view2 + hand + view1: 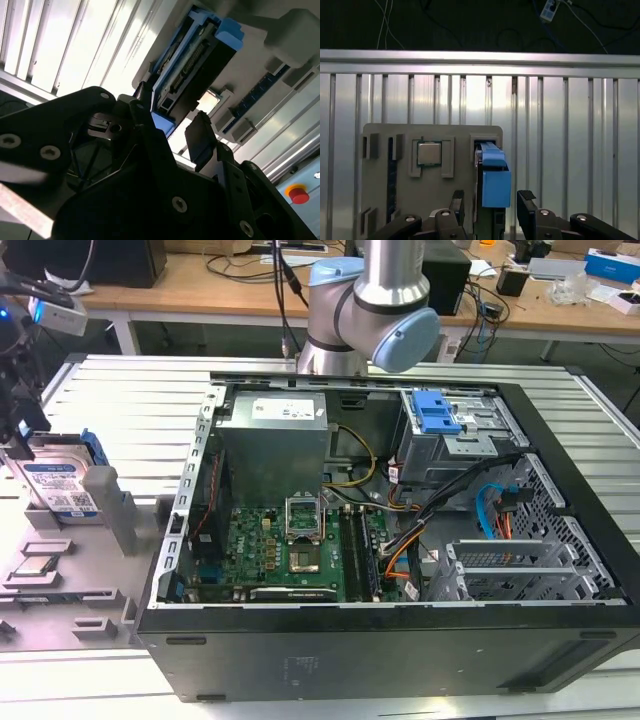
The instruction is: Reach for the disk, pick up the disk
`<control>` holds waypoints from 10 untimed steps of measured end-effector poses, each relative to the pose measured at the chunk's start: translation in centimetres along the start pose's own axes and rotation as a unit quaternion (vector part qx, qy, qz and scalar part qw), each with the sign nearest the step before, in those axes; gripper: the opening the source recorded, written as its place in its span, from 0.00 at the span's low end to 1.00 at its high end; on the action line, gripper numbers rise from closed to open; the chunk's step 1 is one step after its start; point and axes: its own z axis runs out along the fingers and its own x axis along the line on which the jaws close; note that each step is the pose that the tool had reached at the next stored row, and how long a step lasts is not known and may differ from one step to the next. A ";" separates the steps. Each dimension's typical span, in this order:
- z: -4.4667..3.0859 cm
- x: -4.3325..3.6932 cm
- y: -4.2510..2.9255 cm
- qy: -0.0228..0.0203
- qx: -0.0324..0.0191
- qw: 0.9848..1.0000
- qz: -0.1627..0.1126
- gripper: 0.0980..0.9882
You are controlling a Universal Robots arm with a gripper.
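Note:
I should next grab the disk with my gripper across its flat sides at the disk's exposed upper end [52, 451], because the grey fixture's slot [44, 520] surrounds the disk's lower edge.
The disk [58, 488] stands on edge in a slot of the grey fixture plate [95, 610], at the exterior view's far left. Its white-and-blue label faces the camera, with a blue rail behind it. My gripper [20, 430] hangs right above and against its end. In the first wrist view the disk [494, 180] shows edge-on with its blue rail, and my gripper [490, 200] is open and straddles it. One finger [458, 200] and the other finger [526, 202] stand on either side with small gaps. The second wrist view shows the disk [192, 60] running between the same fingers [200, 137].
A small square processor chip [429, 153] lies in a recess of the fixture plate [380, 200] beside the disk. The open computer case [400, 540] takes up the middle of the ribbed aluminium table [120, 390]. The arm's base [370, 310] stands behind the case.

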 end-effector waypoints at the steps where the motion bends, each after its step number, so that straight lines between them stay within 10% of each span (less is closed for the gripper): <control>1: 0.18 -0.01 0.06 0.000 0.000 1.000 0.000 0.50; 10: 2.41 -0.06 0.47 0.000 0.000 1.000 0.000 0.50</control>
